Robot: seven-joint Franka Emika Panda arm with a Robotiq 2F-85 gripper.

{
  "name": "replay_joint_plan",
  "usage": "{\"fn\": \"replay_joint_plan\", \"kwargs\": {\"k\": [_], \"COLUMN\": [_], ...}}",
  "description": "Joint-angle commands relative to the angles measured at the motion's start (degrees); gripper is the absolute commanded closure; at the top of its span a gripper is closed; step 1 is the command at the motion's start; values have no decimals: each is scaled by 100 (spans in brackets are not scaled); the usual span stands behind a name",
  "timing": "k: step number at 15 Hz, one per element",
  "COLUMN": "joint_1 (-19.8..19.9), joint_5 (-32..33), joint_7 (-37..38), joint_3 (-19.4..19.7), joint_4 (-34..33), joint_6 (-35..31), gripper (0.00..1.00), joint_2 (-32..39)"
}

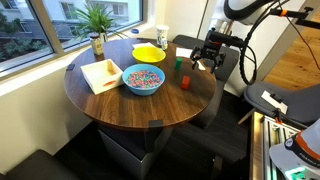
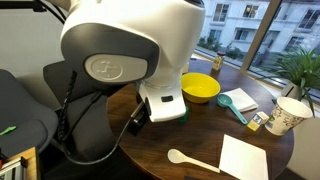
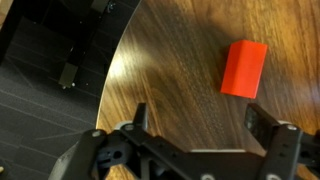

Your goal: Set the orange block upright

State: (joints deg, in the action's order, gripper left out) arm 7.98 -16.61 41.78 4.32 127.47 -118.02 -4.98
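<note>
My gripper grips the orange block [image 3: 244, 68] across its narrow sides near one end next. This leaves the opposite end free to set the block upright.
The orange block [image 3: 244, 68] is a small red-orange rectangle that appears to lie flat on the round wooden table [image 3: 180, 70], near its edge. It also shows in an exterior view [image 1: 184, 82]. In the wrist view my gripper [image 3: 200, 118] is open and empty, above the table. The block lies beyond the right finger, apart from both fingers. In an exterior view the gripper [image 1: 205, 62] hovers at the table's edge, just past the block. In the exterior view from behind the robot, the arm itself hides both the block and the gripper.
A small green block [image 1: 179, 62] stands near the orange one. A colourful bowl [image 1: 143, 80], a yellow bowl [image 1: 148, 52], a white box [image 1: 102, 74], a cup [image 1: 162, 35] and a plant [image 1: 97, 20] are on the table. A teal scoop [image 2: 235, 103] and white spoon [image 2: 190, 160] lie there too.
</note>
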Motion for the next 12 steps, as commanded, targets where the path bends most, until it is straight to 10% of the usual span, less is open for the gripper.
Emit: {"fn": "replay_joint_plan", "kwargs": {"k": [1, 12], "joint_1": [-44, -75], "joint_5": [-525, -1361], "joint_7": [220, 237], "joint_3": [79, 102], "joint_4": [-145, -906], "joint_6": [-114, 138], "gripper": [0, 0], "joint_2": [332, 1273]}}
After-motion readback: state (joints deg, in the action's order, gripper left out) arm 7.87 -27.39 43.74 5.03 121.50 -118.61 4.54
